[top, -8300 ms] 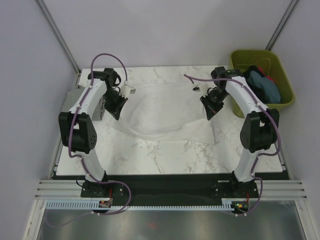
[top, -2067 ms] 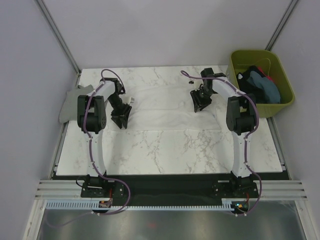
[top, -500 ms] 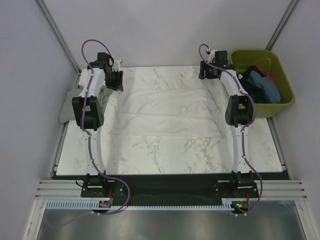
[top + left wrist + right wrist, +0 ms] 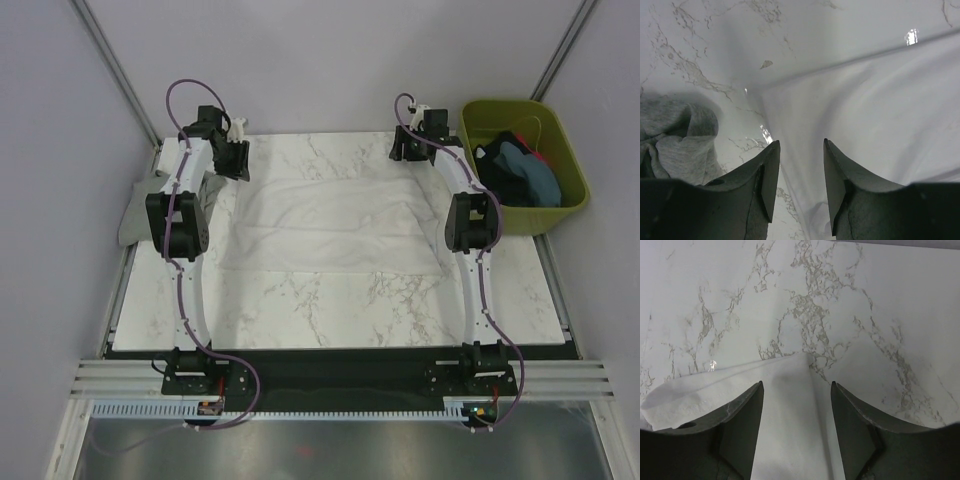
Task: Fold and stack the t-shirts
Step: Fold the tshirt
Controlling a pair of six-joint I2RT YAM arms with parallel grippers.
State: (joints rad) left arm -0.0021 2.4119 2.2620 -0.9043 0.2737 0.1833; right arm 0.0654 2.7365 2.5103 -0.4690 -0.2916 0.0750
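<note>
The robot's right gripper should next grab the white t-shirt's far corner, opposite the left gripper's corner, so that the t-shirt's far edge can be folded over.
A large white t-shirt lies spread out on the marble table. My left gripper hovers over its far left corner, open and empty. In the left wrist view, white cloth lies below the left gripper and a crumpled grey t-shirt lies to its left. My right gripper is over the far right corner, also open. The right wrist view shows that corner of the white t-shirt lying under the right gripper.
The grey t-shirt hangs over the table's left edge. An olive-green bin stands at the back right, holding a blue-teal t-shirt and a dark one. Bare marble lies between the white shirt and the arm bases.
Both arms let go of the white t-shirt after laying it flat and moved to its far corners. In the last half second the right gripper shifted slightly left.
</note>
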